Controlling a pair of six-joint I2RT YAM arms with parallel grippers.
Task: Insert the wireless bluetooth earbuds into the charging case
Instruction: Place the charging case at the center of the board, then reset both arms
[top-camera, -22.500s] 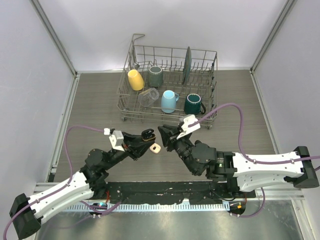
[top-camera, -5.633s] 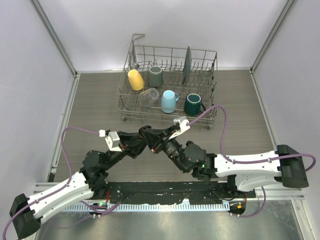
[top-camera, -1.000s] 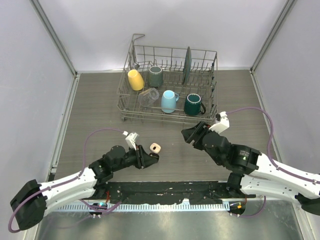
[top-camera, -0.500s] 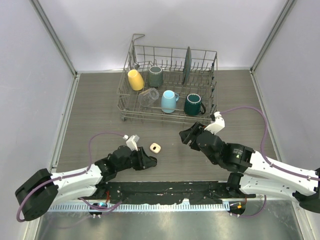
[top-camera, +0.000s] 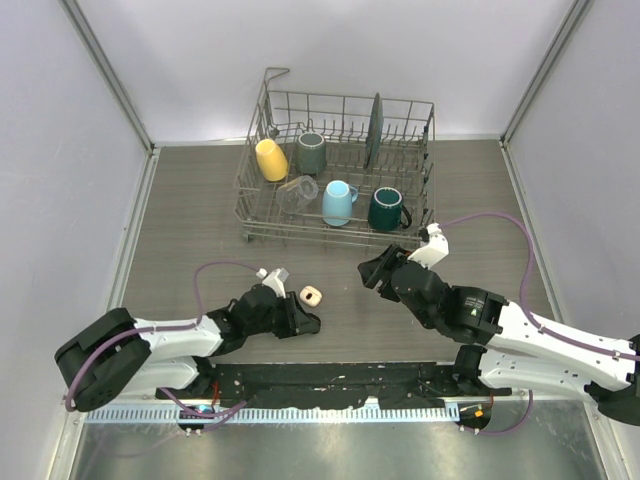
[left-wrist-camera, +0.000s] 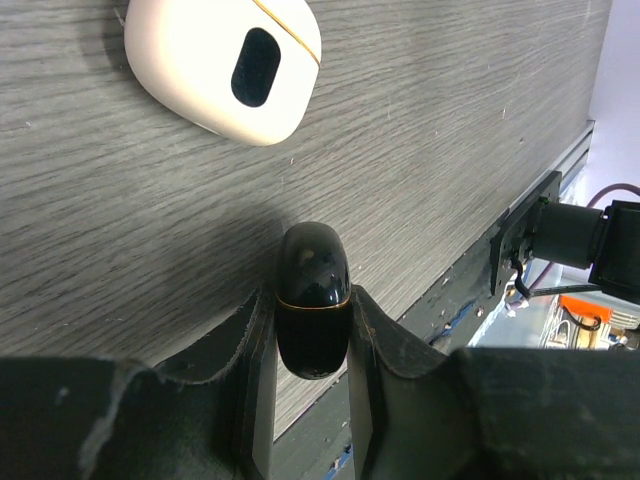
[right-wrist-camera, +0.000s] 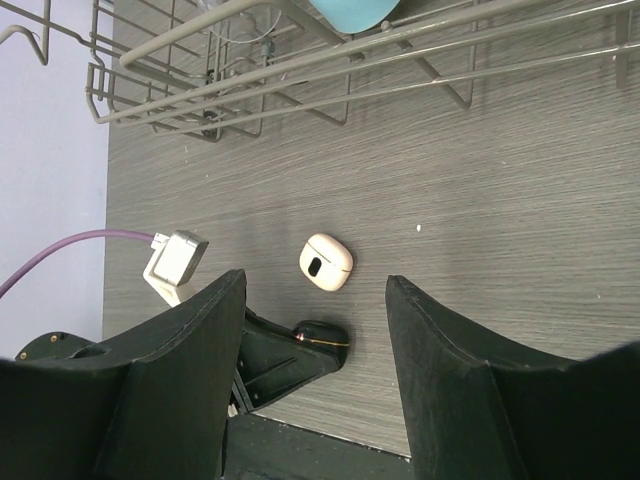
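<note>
I should let go of the black case (left-wrist-camera: 312, 295) with my left gripper now. Flat wood is close below the case, so the case would come to rest on the tabletop.
A glossy black charging case (left-wrist-camera: 312, 295) with a gold seam, lid closed, is pinched between the fingers of my left gripper (left-wrist-camera: 311, 305), low over the table near its front edge (top-camera: 308, 322). Whether it touches the wood I cannot tell. A cream-white charging case (top-camera: 311, 295) lies closed on the table just beyond it, also visible in the left wrist view (left-wrist-camera: 225, 60) and the right wrist view (right-wrist-camera: 325, 261). My right gripper (top-camera: 372, 270) hovers open to the right of both cases, holding nothing. The earbuds are out of view.
A wire dish rack (top-camera: 340, 180) with several mugs, a glass and a plate stands at the back of the table; its lower bars (right-wrist-camera: 300, 60) cross the top of the right wrist view. The table's metal front rail (left-wrist-camera: 520, 240) runs close in front of the black case.
My left arm has folded lower and drawn back toward the front edge, still holding the black case. The right gripper shifted to the right and lower. The white case has not moved.
</note>
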